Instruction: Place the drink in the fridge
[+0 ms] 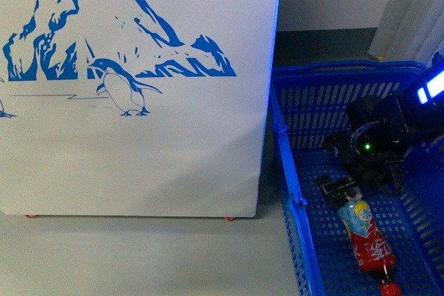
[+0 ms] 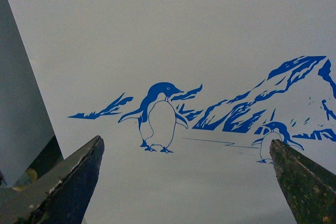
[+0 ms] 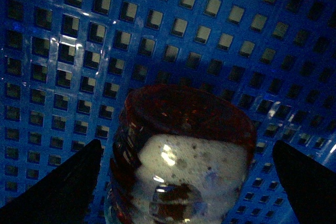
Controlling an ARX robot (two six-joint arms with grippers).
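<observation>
The robot's right gripper will next put the drink away in the fridge, grabbing the bottle by its base end (image 1: 356,209) to do so.
The drink (image 1: 366,236) lies on its side in a blue plastic basket (image 1: 291,171), red cap toward the front. My right gripper (image 1: 364,181) is open inside the basket, just behind the bottle's base. In the right wrist view the drink's base (image 3: 184,145), with foamy amber liquid, sits between the open fingers (image 3: 58,187) of the right gripper (image 3: 186,187), which do not touch it. The fridge (image 1: 139,102) shows its white side with the blue penguin-and-mountain print. My left gripper (image 2: 186,182) is open and empty, facing that printed panel (image 2: 163,119). The fridge's lid is out of view.
The basket stands on the grey floor (image 1: 139,254) right beside the fridge's corner (image 1: 267,136). A white curtain (image 1: 416,12) hangs at the back right. The basket's mesh floor (image 3: 157,24) fills the right wrist view.
</observation>
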